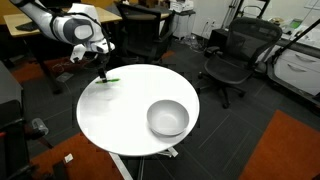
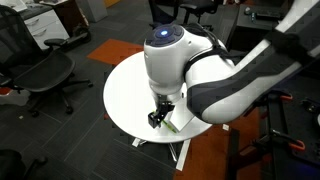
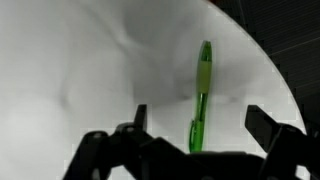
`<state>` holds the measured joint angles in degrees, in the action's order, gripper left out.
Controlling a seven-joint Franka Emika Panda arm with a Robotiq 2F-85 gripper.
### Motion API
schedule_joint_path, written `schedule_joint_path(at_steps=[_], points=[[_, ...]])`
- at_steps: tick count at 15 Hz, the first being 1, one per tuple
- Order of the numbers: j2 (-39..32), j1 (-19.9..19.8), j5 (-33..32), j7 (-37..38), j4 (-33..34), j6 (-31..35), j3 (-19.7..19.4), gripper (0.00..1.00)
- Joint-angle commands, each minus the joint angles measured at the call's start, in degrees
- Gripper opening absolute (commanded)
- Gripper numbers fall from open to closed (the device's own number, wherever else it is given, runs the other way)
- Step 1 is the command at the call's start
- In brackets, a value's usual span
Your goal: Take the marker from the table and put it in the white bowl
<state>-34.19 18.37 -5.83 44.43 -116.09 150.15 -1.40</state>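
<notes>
The marker (image 1: 112, 81) (image 3: 200, 109) is below the robot's fingers in an exterior view, so the gripper isn't ready to close yet and should first go down to the marker, then close on it.
The bright-green marker (image 1: 112, 81) lies on the round white table (image 1: 130, 115) near its far left edge. It also shows in the wrist view (image 3: 201, 95), lying lengthwise between the fingers, and as a small green tip in an exterior view (image 2: 171, 127). My gripper (image 1: 103, 74) (image 2: 159, 117) (image 3: 198, 125) is open, low over the marker, one finger on each side of it. The white bowl (image 1: 168, 118) stands on the table's right part, apart from the gripper. In an exterior view the arm hides the bowl.
Black office chairs (image 1: 232, 58) stand behind the table, another (image 2: 40, 75) at the side. A wooden desk (image 1: 30, 25) is at the back left. The table edge (image 3: 262, 70) runs close to the marker. An orange floor patch (image 1: 290, 150) lies at the right.
</notes>
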Motion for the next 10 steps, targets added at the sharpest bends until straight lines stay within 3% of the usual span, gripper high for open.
schedule_joint_path(at_steps=[1,4,5,6,10], points=[[-2.43,1.18,0.93,0.76,3.13,-1.01,-1.01,1.0],[-3.78,1.34,1.03,0.72,4.29,-1.04,-1.23,1.0],[-4.15,1.46,0.9,0.74,4.58,-0.89,-1.42,0.75],[-4.46,1.59,0.79,0.79,4.86,-0.9,-1.61,0.72],[-5.06,2.11,0.82,1.09,5.49,-0.87,-2.06,0.42]])
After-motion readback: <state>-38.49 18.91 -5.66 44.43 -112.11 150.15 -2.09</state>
